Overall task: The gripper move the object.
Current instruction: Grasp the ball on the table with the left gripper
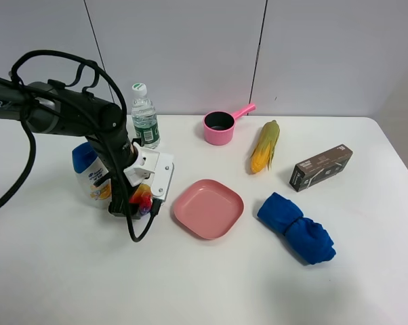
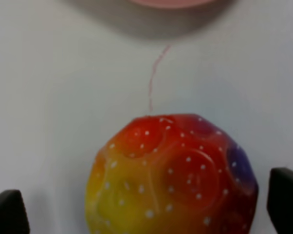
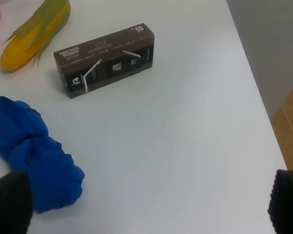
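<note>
The rainbow ball should be held next by its purple side (image 1: 145, 209) and opposite yellow side with my left gripper, to move it from its spot beside the pink plate (image 1: 207, 208).
The object, a small bumpy rainbow ball (image 1: 141, 198), sits on the white table just left of the pink plate (image 1: 207, 208). My left gripper (image 1: 139, 201) is lowered over it on the black arm. In the left wrist view the ball (image 2: 173, 178) lies between the two black fingertips (image 2: 8, 212) with a gap on each side, so the left gripper (image 2: 146, 209) is open around it. My right gripper (image 3: 146, 204) is open and empty above the table's right side. It is out of the high view.
A white and blue bottle (image 1: 92, 175) and a water bottle (image 1: 144, 115) stand close behind the left arm. A pink saucepan (image 1: 219, 127), a corn cob (image 1: 266, 145), a brown box (image 1: 320, 166) and a blue cloth (image 1: 297, 227) lie to the right.
</note>
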